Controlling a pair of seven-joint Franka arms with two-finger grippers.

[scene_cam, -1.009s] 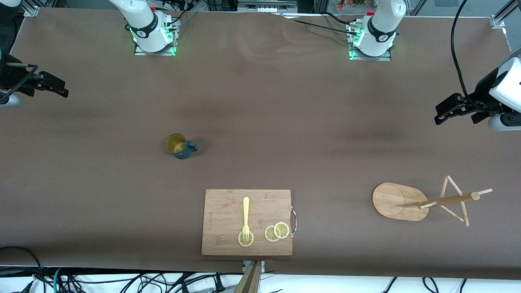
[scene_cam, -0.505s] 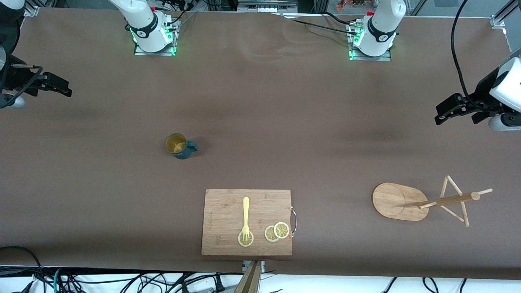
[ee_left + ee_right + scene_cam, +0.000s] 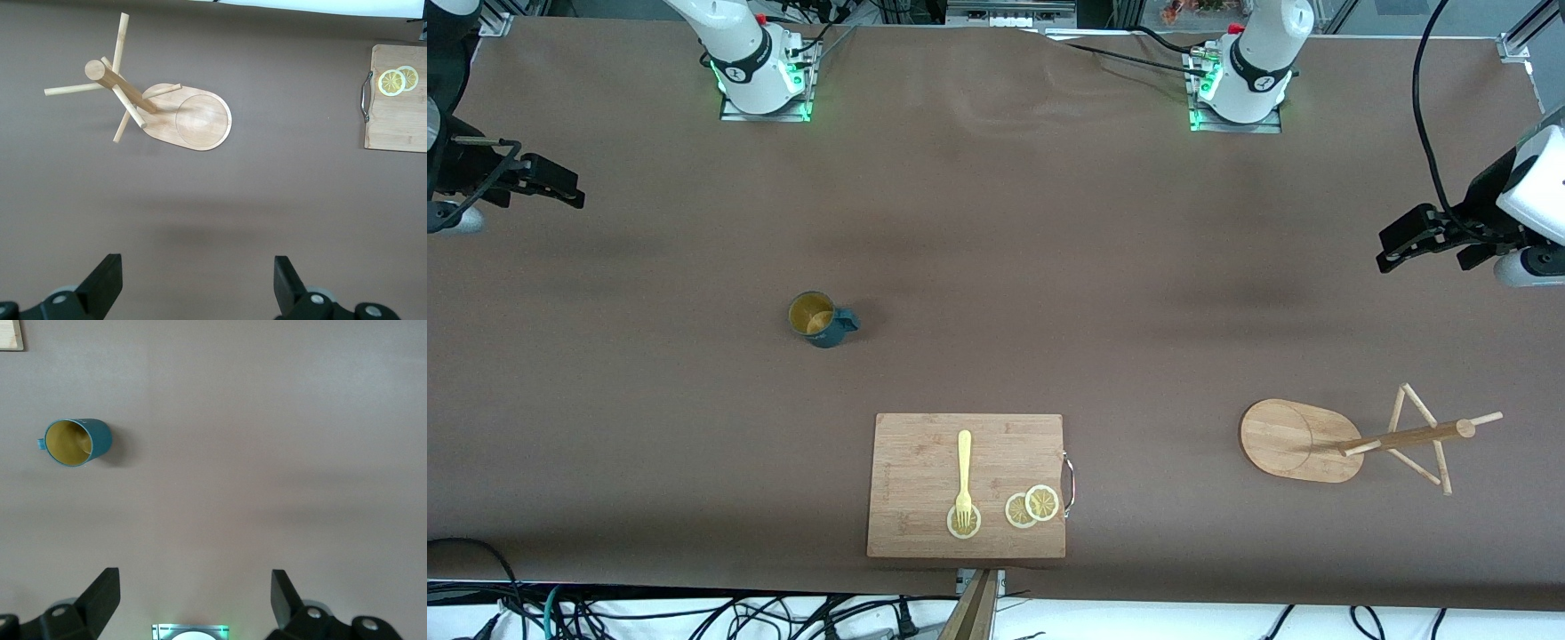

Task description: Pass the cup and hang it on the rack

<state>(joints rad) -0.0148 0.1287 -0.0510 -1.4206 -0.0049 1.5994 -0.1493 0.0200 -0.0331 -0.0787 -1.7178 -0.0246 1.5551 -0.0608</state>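
The right gripper will next grab the cup by its rim [image 3: 791, 313], so the dark teal cup's handle [image 3: 849, 320] stays free to hang on the wooden rack.
The dark teal cup [image 3: 818, 318] stands upright on the brown table toward the right arm's end, its tan inside showing and its handle pointing toward the left arm's end. It also shows in the right wrist view [image 3: 77, 443]. The wooden rack [image 3: 1352, 440] stands on its oval base toward the left arm's end, seen too in the left wrist view [image 3: 160, 110]. My right gripper [image 3: 569, 193] is open and empty, in the air over the table's edge at the right arm's end [image 3: 193, 593]. My left gripper [image 3: 1383, 252] is open and empty, in the air over the left arm's end [image 3: 198, 280].
A rectangular wooden cutting board [image 3: 925, 462] lies near the table's front edge, nearer to the front camera than the cup. On it lie a yellow fork [image 3: 964, 471] and lemon slices [image 3: 1032, 505]. The board's handle end shows in the left wrist view [image 3: 400, 120].
My right gripper has shifted slightly toward the table's middle. The left arm, the cup and the rack have not moved.
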